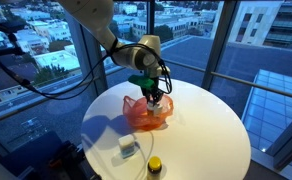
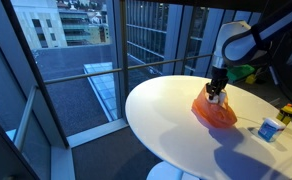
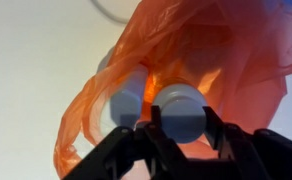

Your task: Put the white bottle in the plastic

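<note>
The white bottle's body (image 1: 155, 106) (image 3: 180, 101) reaches down inside the orange plastic bag's sides and would rest there if released now, so my gripper opens next.
The orange plastic bag (image 1: 146, 113) lies on the round white table (image 1: 206, 130); it also shows in an exterior view (image 2: 215, 111) and fills the wrist view (image 3: 216, 50). My gripper (image 1: 154, 97) hangs right over the bag's opening, also seen in an exterior view (image 2: 216, 93). In the wrist view my gripper (image 3: 179, 125) is shut on the white bottle (image 3: 179, 110), held at the bag's mouth. A second pale bottle-like shape (image 3: 126, 100) shows beside it through the plastic.
A small white and blue container (image 1: 128, 149) and a dark object with a yellow cap (image 1: 154, 165) stand near the table's front edge; both also show in an exterior view (image 2: 270, 129) (image 2: 287, 113). Glass windows surround the table.
</note>
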You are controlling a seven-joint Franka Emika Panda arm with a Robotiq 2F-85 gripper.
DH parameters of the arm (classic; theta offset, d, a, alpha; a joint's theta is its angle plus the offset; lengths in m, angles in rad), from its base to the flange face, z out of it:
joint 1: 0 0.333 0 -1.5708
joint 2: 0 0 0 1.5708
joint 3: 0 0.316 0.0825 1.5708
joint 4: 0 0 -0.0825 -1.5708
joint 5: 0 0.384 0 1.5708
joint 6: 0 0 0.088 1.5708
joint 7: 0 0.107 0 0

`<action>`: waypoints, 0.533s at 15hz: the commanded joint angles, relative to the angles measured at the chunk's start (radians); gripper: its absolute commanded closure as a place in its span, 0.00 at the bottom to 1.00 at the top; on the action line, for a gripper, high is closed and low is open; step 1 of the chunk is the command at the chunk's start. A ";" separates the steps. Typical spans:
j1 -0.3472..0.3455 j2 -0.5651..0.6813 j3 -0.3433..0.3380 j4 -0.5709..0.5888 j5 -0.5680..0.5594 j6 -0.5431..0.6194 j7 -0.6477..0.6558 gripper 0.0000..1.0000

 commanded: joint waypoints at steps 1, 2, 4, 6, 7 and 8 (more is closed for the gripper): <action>-0.003 0.015 -0.006 0.026 0.008 -0.011 -0.003 0.78; -0.001 0.011 -0.008 0.024 0.004 -0.013 -0.003 0.31; 0.008 -0.003 -0.019 0.022 -0.012 -0.027 0.012 0.23; 0.010 -0.023 -0.021 0.016 -0.018 -0.032 0.004 0.08; 0.011 -0.039 -0.019 0.012 -0.020 -0.041 -0.001 0.00; 0.013 -0.055 -0.019 0.008 -0.024 -0.049 -0.003 0.00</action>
